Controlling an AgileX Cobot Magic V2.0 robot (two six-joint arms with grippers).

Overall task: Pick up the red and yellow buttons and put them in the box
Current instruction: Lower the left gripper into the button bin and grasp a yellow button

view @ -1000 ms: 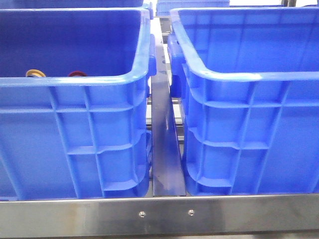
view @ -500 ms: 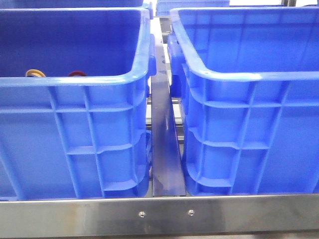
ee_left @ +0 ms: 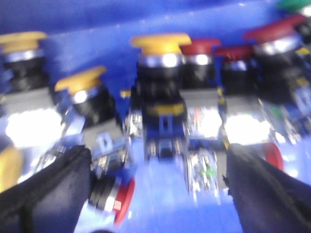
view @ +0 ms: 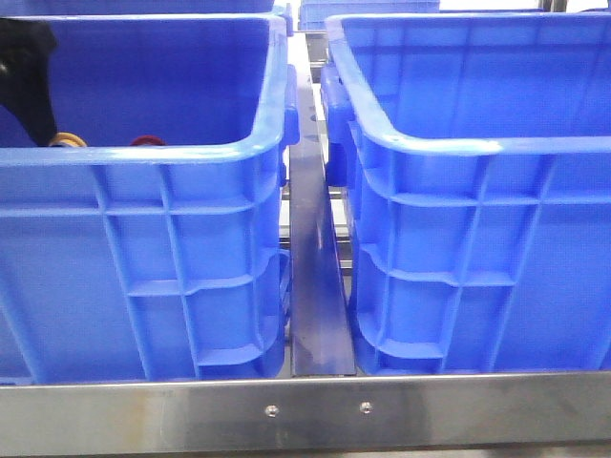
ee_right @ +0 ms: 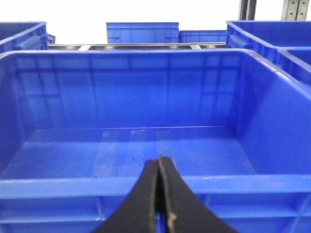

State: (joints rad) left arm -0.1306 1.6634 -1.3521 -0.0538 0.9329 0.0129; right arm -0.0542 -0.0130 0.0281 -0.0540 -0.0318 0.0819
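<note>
The left gripper's fingers stop short of the button's body, so the left gripper should lower about 4 cm and move about 3 cm across toward it before closing on the middle yellow button's black body (ee_left: 163,85).
Two blue crates stand side by side. The left crate (view: 143,153) holds several push buttons; a yellow cap (view: 65,140) and a red cap (view: 146,141) peek over its near rim. My left arm (view: 24,76) reaches down into this crate. In the blurred left wrist view my left gripper (ee_left: 158,194) is open and empty, low over the crate floor, with a yellow button (ee_left: 160,43) and a red button (ee_left: 199,47) lying just ahead of the gap. My right gripper (ee_right: 159,162) is shut and empty, held before the near rim of the empty right box (ee_right: 146,187).
Several more red and yellow buttons (ee_left: 80,80) and a green one (ee_left: 296,5) crowd the left crate; one red button (ee_left: 121,199) lies on its side by my left finger. A metal rail (view: 315,286) runs between the crates. More blue crates (ee_right: 141,31) stand behind.
My left arm has come into the front view at the far left of the left crate. The crates and the two visible caps have not moved.
</note>
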